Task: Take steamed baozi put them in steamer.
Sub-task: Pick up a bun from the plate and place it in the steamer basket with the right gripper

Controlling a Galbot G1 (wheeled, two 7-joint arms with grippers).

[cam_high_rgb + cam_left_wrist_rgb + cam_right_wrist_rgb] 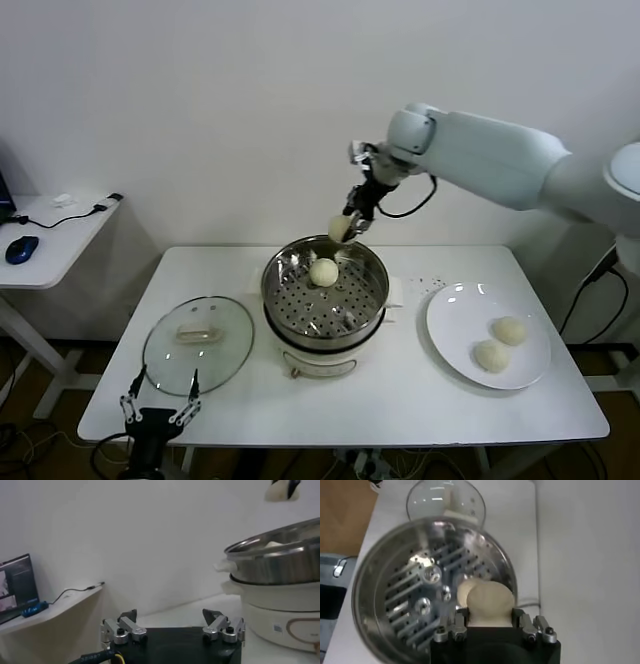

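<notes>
The held baozi (340, 228) would drop from above the steamer's far rim if I opened now; my right gripper must lower it onto the tray first.
The steamer (290, 300) is a shiny steel pot with a perforated tray on a cream base, at the table's middle. One steamed baozi (323, 272) lies on the tray near its far side. My right gripper (345, 228) hangs above the steamer's far rim, shut on another baozi (490, 603), which bulges out between the fingers. Below it in the right wrist view are the tray (405, 600) and the baozi (463, 591) lying there. Two more baozi (509, 330) (491, 355) rest on a white plate (452, 320) at the right. My left gripper (158, 412) is open at the table's front left edge.
A round glass lid (198, 344) lies flat on the table left of the steamer. A small side table (60, 232) with a blue mouse and cables stands at the far left. The left wrist view shows the steamer's side (280, 585) and my left gripper (171, 624).
</notes>
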